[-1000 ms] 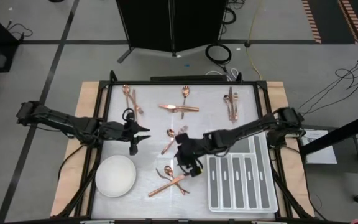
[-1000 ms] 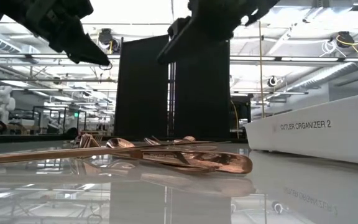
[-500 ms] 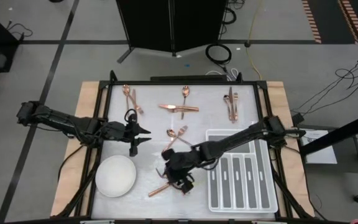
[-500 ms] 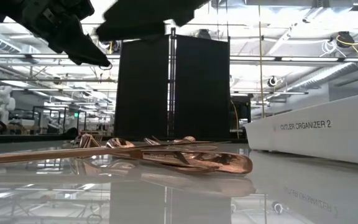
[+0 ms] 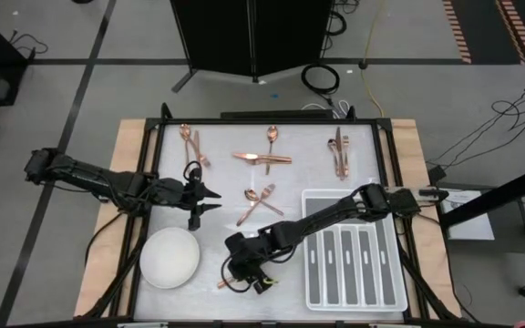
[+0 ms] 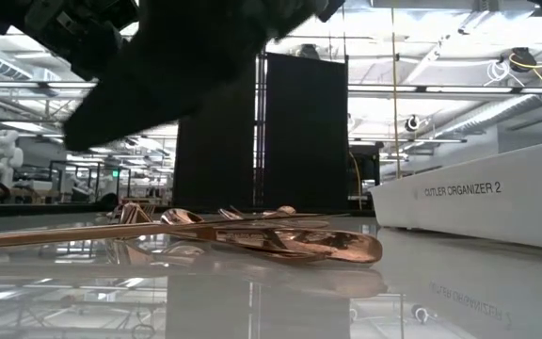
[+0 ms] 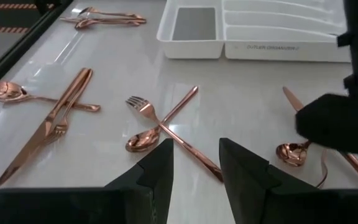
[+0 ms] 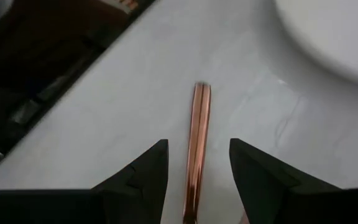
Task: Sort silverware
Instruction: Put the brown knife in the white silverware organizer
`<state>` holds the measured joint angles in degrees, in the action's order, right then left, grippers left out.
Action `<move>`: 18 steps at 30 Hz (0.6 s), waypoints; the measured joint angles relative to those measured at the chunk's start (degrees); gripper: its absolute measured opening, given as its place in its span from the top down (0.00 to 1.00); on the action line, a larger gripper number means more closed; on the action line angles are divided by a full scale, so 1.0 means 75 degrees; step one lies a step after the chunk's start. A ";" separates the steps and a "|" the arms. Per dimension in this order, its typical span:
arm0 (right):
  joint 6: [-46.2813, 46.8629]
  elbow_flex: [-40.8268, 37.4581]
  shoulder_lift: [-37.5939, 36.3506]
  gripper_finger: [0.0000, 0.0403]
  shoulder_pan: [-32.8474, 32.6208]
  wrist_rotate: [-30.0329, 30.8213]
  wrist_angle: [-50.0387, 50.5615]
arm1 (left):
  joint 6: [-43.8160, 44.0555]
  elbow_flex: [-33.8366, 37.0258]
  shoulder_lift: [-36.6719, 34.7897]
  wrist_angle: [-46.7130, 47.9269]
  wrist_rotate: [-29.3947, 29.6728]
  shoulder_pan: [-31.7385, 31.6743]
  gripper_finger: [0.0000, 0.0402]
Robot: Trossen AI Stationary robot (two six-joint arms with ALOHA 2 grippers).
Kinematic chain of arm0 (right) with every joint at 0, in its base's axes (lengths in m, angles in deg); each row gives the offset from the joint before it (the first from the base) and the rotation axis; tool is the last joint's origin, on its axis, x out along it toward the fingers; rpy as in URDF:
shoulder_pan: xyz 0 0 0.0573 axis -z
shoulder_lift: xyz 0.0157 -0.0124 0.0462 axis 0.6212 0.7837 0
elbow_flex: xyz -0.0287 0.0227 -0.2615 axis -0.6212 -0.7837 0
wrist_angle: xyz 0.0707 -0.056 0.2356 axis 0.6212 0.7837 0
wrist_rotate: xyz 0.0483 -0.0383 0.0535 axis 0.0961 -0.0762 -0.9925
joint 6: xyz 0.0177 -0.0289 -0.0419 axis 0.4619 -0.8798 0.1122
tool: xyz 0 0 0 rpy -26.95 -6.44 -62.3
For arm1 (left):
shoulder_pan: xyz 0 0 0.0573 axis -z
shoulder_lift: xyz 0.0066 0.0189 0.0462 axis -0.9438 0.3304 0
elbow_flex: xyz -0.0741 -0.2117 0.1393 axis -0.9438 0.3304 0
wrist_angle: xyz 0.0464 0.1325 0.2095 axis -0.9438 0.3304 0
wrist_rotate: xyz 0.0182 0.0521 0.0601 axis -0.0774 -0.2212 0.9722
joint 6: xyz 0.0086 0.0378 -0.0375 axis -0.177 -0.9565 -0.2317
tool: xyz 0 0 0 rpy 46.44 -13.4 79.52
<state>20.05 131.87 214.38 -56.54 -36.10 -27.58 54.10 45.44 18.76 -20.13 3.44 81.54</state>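
Observation:
The right gripper grabs the copper piece by its straight handle [image 8: 197,143] next, to sort it into the white divided tray.
Copper silverware lies flat on the white table in groups: far left [image 5: 190,142], far middle [image 5: 265,157], far right [image 5: 338,153], a crossed fork and spoon [image 5: 258,201] at mid-table, and a pile [image 6: 280,240] near the front edge. My right gripper [image 5: 238,273] hovers open over that pile. Its fingers stand on either side of one piece's straight handle [image 8: 197,137], apart from it. My left gripper [image 5: 215,199] waits open left of the crossed fork and spoon [image 7: 160,121], with nothing between its fingers [image 7: 194,158].
A white round bowl [image 5: 169,258] sits near the front left, close beside my right gripper and also showing in its wrist view [image 8: 334,31]. The white divided tray [image 5: 354,264] stands at the front right. A black frame [image 5: 158,155] edges the table.
My right gripper has travelled from beside the tray toward the table's left and near edges. It has sunk and tipped further down, and now stands over the near pile beside the bowl. Its fingers have stayed open.

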 joint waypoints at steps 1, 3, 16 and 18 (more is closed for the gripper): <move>0.0051 0.0070 0.0051 0.59 -0.0013 0.0002 0.0100 | 0.0000 0.0000 0.0000 0.0000 0.0000 0.0000 0.68; 0.0105 0.0197 0.0154 0.59 -0.0039 0.0016 0.0278 | -0.0004 0.0000 0.0000 0.0001 0.0000 0.0003 0.68; 0.0248 0.0304 0.0572 0.59 -0.0203 0.0638 0.0897 | 0.0204 -0.0001 0.0000 0.0050 -0.0006 0.0005 0.68; 0.0331 0.0311 0.0573 0.59 -0.0197 0.0692 0.1026 | 0.0207 -0.0001 0.0000 0.0052 -0.0006 0.0009 0.68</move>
<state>22.53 134.21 218.68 -58.02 -30.91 -19.89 55.65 45.43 18.76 -19.74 3.40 81.60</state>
